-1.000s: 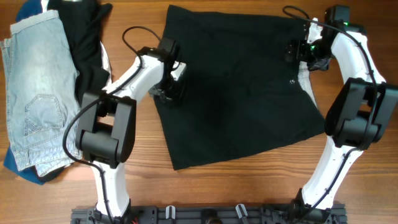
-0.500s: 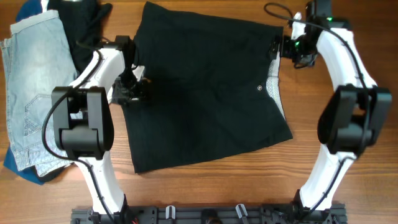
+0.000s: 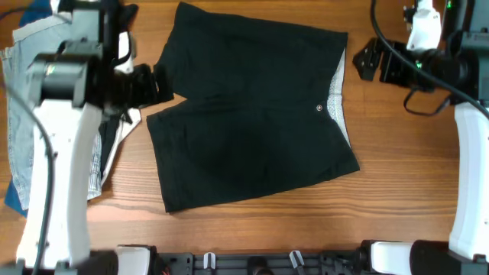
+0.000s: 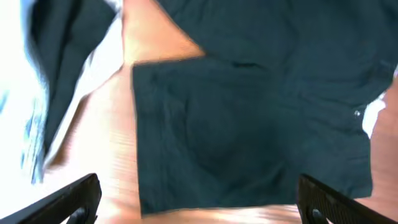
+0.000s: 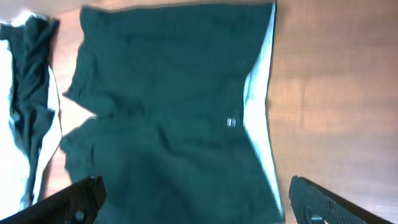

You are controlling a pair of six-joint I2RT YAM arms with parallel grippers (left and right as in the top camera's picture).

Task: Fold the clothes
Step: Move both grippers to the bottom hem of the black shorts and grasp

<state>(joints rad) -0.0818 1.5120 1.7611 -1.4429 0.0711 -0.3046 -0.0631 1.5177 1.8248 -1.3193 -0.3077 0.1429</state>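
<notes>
The near leg of the shorts needs to be folded over the far one, so I will pick up the black shorts [image 3: 252, 114] by the near leg's hem corner [image 3: 169, 207] with my left gripper next.
A pair of black shorts [image 3: 252, 114] lies spread flat on the wooden table, waistband with its pale inner lining [image 3: 340, 95] to the right and the legs to the left. The shorts also show in the left wrist view [image 4: 249, 124] and the right wrist view [image 5: 168, 106]. My left gripper [image 3: 149, 85] is raised high above the shorts' left edge, open and empty; its fingertips frame the left wrist view [image 4: 199, 202]. My right gripper [image 3: 374, 65] is raised to the right of the waistband, open and empty [image 5: 196, 199].
A pile of other clothes sits at the far left: light blue denim jeans [image 3: 23, 99], a black garment [image 3: 92, 23] and white fabric [image 3: 103, 153]. Bare wood lies to the right of the shorts [image 3: 412, 168] and along the front edge.
Both arms let go of the shorts and rose high off the table. The shorts had been dragged to the left and now lie flat and still.
</notes>
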